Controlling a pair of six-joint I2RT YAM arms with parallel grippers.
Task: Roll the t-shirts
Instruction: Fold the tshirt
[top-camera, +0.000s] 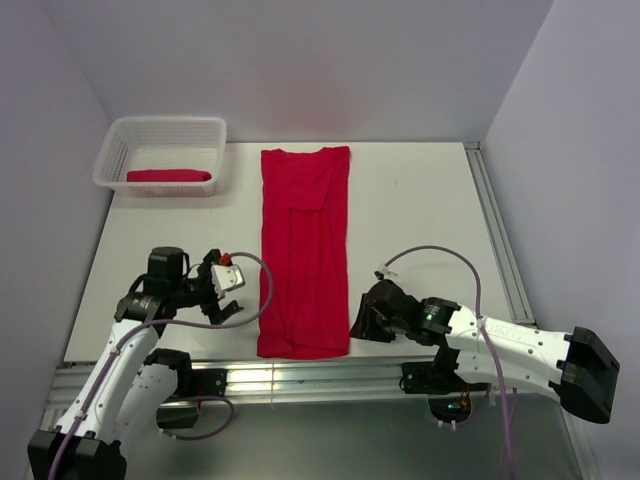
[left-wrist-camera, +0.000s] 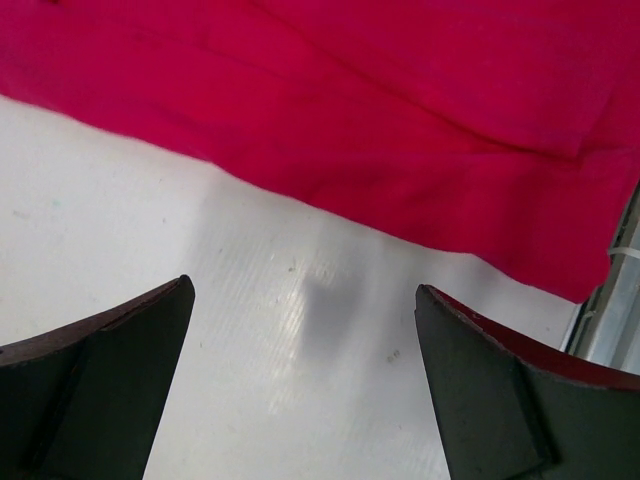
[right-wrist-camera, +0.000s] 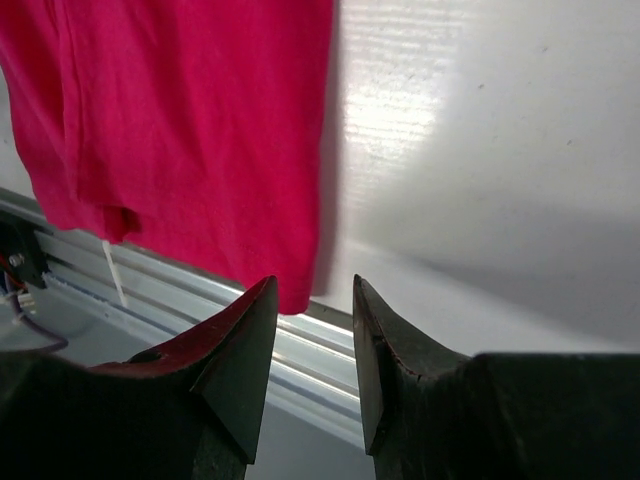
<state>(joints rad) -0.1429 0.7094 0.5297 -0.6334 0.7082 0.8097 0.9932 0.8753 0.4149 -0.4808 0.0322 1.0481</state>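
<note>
The folded red t-shirt will next be grabbed by the corner of its near end (top-camera: 345, 351) (right-wrist-camera: 292, 290) with my right gripper, so that I can roll that end over.
One red t-shirt (top-camera: 304, 250) lies flat on the white table, folded into a long strip that runs from the far side to the near edge. A second red t-shirt (top-camera: 169, 177) sits rolled inside the white basket (top-camera: 116, 142). My left gripper (top-camera: 238, 296) hovers just left of the strip's near end, open wide, with only bare table between its fingers (left-wrist-camera: 120, 370); the shirt's edge (left-wrist-camera: 400, 150) lies beyond them. My right gripper (top-camera: 360, 318) is at the strip's near right corner (right-wrist-camera: 295, 290), half open, nothing between its fingers (right-wrist-camera: 240, 350).
The white lattice basket stands at the far left corner of the table. An aluminium rail (top-camera: 300, 375) runs along the near edge, another along the right side (top-camera: 495, 225). White walls close in on the left, the back and the right.
</note>
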